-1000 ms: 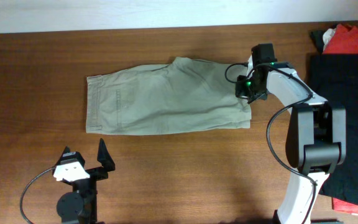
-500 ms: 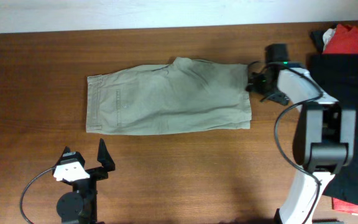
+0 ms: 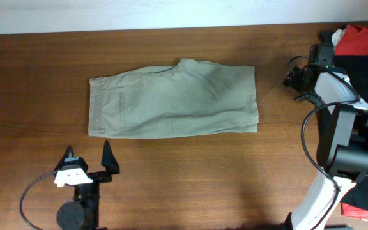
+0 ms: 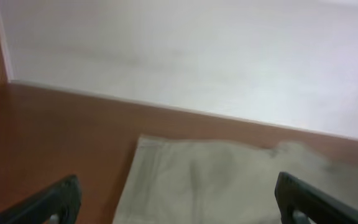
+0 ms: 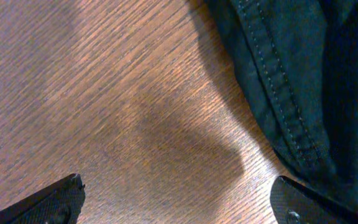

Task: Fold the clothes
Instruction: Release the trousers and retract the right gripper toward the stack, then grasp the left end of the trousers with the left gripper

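Observation:
I will next grab the khaki-beige shorts with my left gripper by the middle of the waistband edge, then should fold the waistband end over the legs of the shorts.
The clothes point(image 3: 171, 99) are khaki-beige shorts lying flat in the middle of the wooden table, waistband to the left. My right gripper point(image 3: 294, 85) hovers open to the right of the shorts, apart from them. In the right wrist view its fingers point(image 5: 55, 202) frame bare wood and the stitched edge of a black garment, and the right gripper point(image 5: 179, 205) holds nothing. My left gripper point(image 3: 88, 154) stands open near the front edge, in front of the shorts' waistband end. In the left wrist view the left gripper point(image 4: 182, 208) is spread wide, with the clothes point(image 4: 216, 180) lying ahead of it.
A black garment point(image 3: 356, 115) covers the table's right side, its stitched hem point(image 5: 291, 81) close to my right gripper. A red cloth point(image 3: 360, 39) lies at the back right corner. A pale wall point(image 4: 197, 56) runs behind the table's far edge.
My right gripper has opened, let go of the shorts' right edge and drawn away rightward toward the black garment. The shorts lie still. The left arm has started to rise slightly.

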